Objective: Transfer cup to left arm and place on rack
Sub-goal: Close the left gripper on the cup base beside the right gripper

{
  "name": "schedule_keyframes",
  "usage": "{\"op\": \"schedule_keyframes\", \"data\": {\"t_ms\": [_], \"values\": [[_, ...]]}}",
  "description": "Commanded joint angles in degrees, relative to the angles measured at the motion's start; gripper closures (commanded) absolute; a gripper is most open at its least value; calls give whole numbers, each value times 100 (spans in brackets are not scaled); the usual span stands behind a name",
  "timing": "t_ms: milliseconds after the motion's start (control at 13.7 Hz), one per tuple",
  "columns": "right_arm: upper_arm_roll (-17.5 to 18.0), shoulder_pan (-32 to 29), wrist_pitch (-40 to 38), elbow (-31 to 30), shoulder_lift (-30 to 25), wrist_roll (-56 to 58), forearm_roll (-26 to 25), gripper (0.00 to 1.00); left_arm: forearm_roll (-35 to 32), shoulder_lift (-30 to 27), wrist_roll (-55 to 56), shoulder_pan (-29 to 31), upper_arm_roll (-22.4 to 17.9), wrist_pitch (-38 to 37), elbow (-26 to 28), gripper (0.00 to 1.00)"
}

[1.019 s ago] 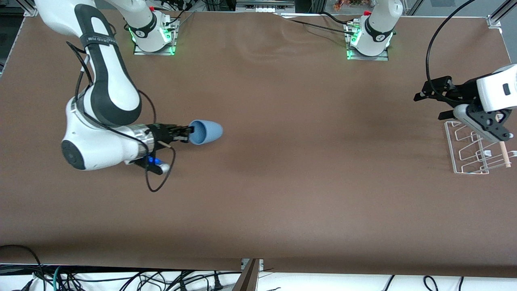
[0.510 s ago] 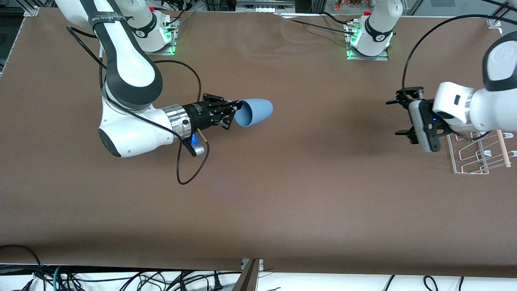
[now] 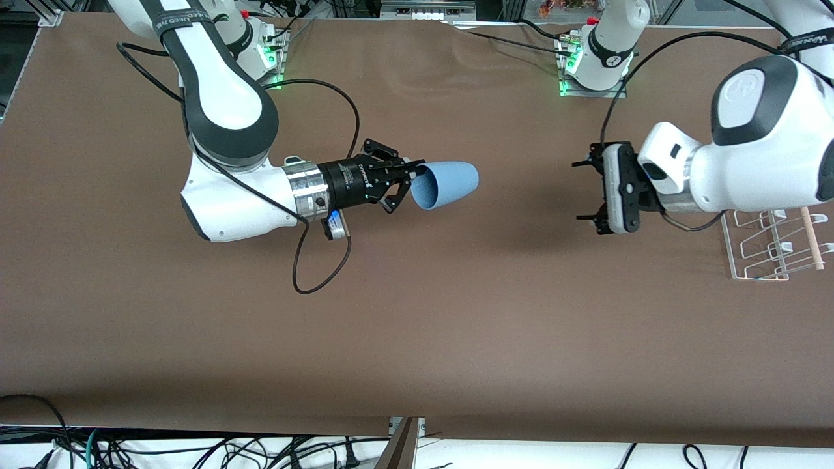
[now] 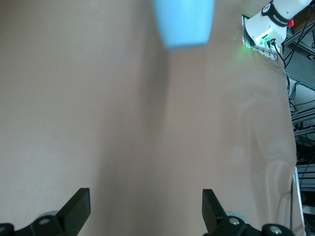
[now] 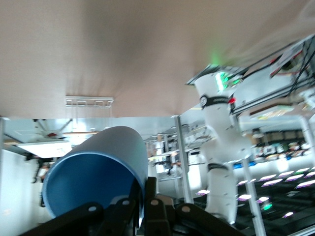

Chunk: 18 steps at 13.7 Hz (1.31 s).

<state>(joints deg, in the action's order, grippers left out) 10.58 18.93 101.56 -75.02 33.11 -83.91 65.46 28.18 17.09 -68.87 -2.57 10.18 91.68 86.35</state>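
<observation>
The light-blue cup's rim has to stay free to meet the rack [image 3: 762, 251]. My left gripper should grab the cup by its closed base next.
The light-blue cup [image 3: 449, 184] lies on its side in the air over the middle of the table, its base pointing toward the left arm's end. My right gripper [image 3: 412, 177] is shut on the cup's rim, one finger inside the mouth. In the right wrist view the cup [image 5: 98, 167] fills the space beside the right gripper [image 5: 142, 196]. My left gripper [image 3: 580, 190] is open and faces the cup across a wide gap. The left wrist view shows the cup [image 4: 183, 22] well ahead of the open left gripper [image 4: 145, 196]. The white wire rack [image 3: 762, 251] stands at the left arm's end.
A pale wooden dowel [image 3: 811, 238] runs along the rack's side. A black cable [image 3: 319, 267] loops down from the right wrist. Both arm bases [image 3: 593, 65] stand at the table's edge farthest from the front camera. The rack [image 5: 88, 101] also shows in the right wrist view.
The right arm has carried the cup toward the left arm's end and farther from the front camera. The left gripper has left the rack and turned to face the cup.
</observation>
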Motion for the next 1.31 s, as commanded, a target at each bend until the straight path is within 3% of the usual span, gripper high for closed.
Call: {"op": "schedule_keyframes", "data": {"t_ms": [0, 291, 510, 946, 1238], "values": [[32, 84, 285, 40, -42, -406, 213, 100, 196, -127, -30, 2, 255, 410, 329, 0], [32, 146, 391, 58, -51, -451, 222, 100, 240, -101, 620, -191, 598, 1025, 339, 0], [32, 172, 435, 84, -51, -530, 213, 100, 232, 40, 865, -525, 625, 1457, 330, 0], [23, 260, 558, 154, -42, -618, 204, 100, 223, 48, 1604, -833, 695, 1704, 295, 0], [23, 261, 558, 154, -42, -618, 204, 100, 153, 31, 2754, -842, 932, 1704, 260, 0]]}}
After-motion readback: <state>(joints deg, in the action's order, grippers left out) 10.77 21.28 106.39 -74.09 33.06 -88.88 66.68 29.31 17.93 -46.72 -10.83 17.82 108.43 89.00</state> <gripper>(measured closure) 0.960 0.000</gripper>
